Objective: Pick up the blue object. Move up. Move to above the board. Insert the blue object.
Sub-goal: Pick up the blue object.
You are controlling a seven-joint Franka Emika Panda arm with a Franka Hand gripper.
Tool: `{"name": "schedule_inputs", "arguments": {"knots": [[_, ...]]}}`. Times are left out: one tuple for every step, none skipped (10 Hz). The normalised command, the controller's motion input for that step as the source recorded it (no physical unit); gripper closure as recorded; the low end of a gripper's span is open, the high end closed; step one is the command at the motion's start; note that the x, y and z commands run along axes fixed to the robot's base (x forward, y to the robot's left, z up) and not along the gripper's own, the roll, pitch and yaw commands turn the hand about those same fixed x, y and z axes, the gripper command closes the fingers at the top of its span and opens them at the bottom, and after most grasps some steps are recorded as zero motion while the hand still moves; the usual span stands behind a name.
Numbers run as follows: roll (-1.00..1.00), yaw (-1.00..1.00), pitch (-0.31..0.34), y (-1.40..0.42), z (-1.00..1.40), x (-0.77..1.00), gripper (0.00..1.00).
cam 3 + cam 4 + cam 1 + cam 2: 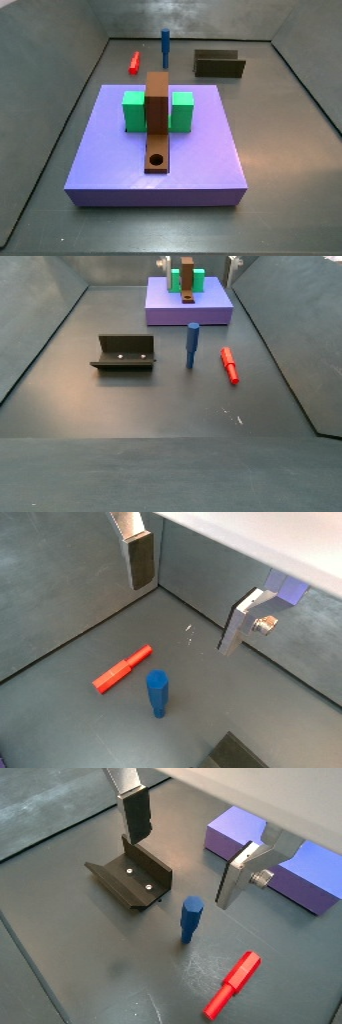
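My gripper grabs the blue peg by its upper end next, so its lower tip stays free to enter the board's hole.
The blue object is a short blue peg standing upright on the dark floor, also seen in the other wrist view and in both side views. My gripper hangs above the floor, open and empty. The peg is below it and off to one side, outside the gap between the fingers. The board is a brown L-shaped piece on the purple slab, with one part standing upright and a round hole in its flat foot. It also shows in a side view.
A red stick lies flat close to the peg. A dark bracket stands on the floor on the peg's other side. The purple slab carries a green block. Grey walls enclose the floor.
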Motion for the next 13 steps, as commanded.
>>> {"name": "schedule_inputs", "arguments": {"knots": [[0.0, 0.0, 0.0, 0.0, -0.02, 0.0, 0.0], [-0.05, -0.01, 0.0, 0.0, -0.27, 0.09, 0.0], [0.0, -0.01, 0.0, -0.25, -0.47, 0.23, 0.0], [0.0, 0.0, 0.0, -0.2, -0.57, 0.3, 0.0], [0.02, -0.01, 0.0, -0.19, -0.63, 0.29, 0.0], [0.0, -0.01, 0.0, -0.14, -0.58, 0.31, 0.0], [0.0, -0.03, 0.003, -0.05, -0.51, 0.28, 0.0], [0.0, -0.06, 0.017, 0.0, -0.42, 0.17, 0.0], [0.0, -0.12, 0.023, 0.0, -0.37, 0.05, 0.0], [-0.01, -0.18, 0.024, 0.0, -0.29, 0.0, 0.0], [0.0, -0.23, 0.011, 0.0, -0.2, -0.08, 0.0], [0.0, -0.2, 0.0, 0.0, -0.23, -0.07, 0.0], [0.0, -0.11, 0.0, -0.08, -0.28, -0.02, 0.0]]}}
